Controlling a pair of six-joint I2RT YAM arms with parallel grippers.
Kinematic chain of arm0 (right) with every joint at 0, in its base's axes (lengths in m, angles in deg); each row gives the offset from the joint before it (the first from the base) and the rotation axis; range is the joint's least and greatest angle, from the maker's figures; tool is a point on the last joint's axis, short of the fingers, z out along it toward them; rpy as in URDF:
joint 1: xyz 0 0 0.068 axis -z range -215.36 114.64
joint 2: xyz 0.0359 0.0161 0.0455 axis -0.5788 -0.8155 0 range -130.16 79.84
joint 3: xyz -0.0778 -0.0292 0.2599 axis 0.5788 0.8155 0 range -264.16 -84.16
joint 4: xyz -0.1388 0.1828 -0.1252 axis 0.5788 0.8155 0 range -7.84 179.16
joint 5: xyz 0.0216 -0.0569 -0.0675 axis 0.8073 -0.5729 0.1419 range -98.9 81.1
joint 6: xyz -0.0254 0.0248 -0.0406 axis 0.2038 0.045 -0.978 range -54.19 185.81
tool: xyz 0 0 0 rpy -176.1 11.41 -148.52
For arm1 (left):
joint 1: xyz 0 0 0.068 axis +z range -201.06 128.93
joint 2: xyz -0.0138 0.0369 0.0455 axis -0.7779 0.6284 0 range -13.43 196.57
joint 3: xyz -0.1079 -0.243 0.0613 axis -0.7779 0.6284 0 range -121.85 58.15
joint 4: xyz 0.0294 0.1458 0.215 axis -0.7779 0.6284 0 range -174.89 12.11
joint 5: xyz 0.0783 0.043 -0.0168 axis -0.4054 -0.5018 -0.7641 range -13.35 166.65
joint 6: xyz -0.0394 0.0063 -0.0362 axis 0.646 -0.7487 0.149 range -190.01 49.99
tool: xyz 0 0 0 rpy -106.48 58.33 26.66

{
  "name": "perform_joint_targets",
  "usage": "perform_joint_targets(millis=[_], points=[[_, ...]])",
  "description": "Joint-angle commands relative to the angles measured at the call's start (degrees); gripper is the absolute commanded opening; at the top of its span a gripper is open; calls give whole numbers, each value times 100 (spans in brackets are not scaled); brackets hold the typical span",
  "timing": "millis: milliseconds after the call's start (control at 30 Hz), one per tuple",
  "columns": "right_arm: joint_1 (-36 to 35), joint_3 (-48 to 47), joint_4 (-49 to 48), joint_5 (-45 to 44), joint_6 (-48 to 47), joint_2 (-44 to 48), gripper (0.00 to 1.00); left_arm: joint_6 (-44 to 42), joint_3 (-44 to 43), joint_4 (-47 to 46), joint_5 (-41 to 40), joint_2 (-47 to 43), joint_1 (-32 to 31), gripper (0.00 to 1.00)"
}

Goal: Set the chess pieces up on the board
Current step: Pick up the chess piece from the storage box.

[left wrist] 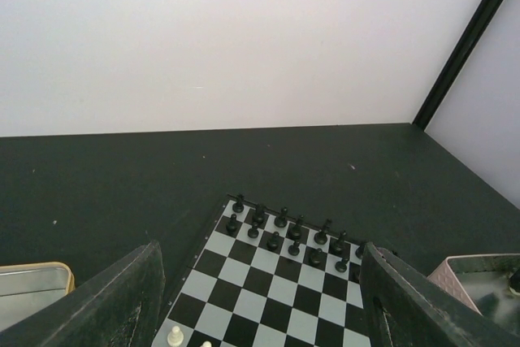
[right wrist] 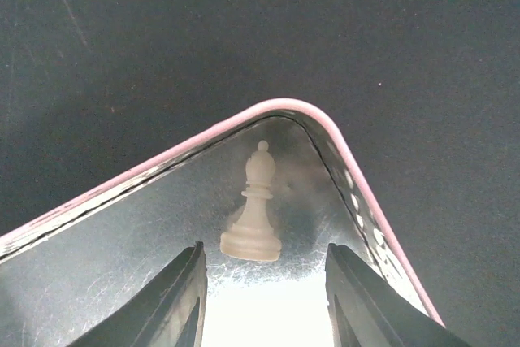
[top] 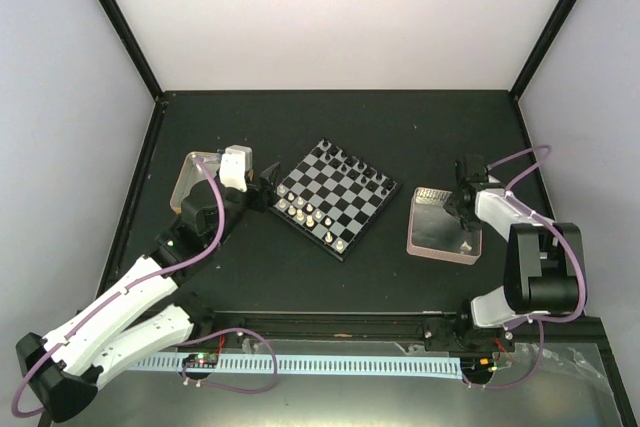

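Observation:
I should grab the cream bishop by its base (top: 465,245) (right wrist: 251,244) with my right gripper next. Then its head stays free for my left gripper to take.
The board (top: 335,197) lies tilted at the table's middle. Black chess pieces (top: 355,169) stand in two rows along its far right edge, and cream-white chess pieces (top: 308,215) stand along its near left edge. My left gripper (top: 264,187) is open and empty at the board's left corner. In the left wrist view (left wrist: 260,253) the board (left wrist: 268,290) and the black pieces (left wrist: 284,229) show between its fingers. My right gripper (top: 462,215) is open over the pink tray (top: 440,255). In the right wrist view (right wrist: 264,253) a white bishop (right wrist: 254,209) lies on its side just ahead of its fingertips, in the tray's corner (right wrist: 284,107).
A yellow-rimmed metal tin (top: 192,175) sits left of the board, behind my left arm; its corner shows in the left wrist view (left wrist: 32,278). The pink tray's edge (left wrist: 479,270) shows at that view's right. Black frame posts stand at the table's far corners.

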Motion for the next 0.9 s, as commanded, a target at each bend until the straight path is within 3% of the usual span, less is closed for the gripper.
perform_joint_targets(millis=[0, 600, 767, 867], points=[[55, -167, -169, 25, -45, -150, 42, -10, -58, -21, 45, -61, 40, 68], [103, -416, -31, -130, 65, -677, 32, 0, -57, -22, 50, -42, 41, 68], [113, -386, -5, -19, 33, -571, 17, 10, -51, -22, 47, -40, 37, 68], [120, -314, 3, 251, -69, -310, 15, 9, -19, -55, 37, -37, 42, 68]])
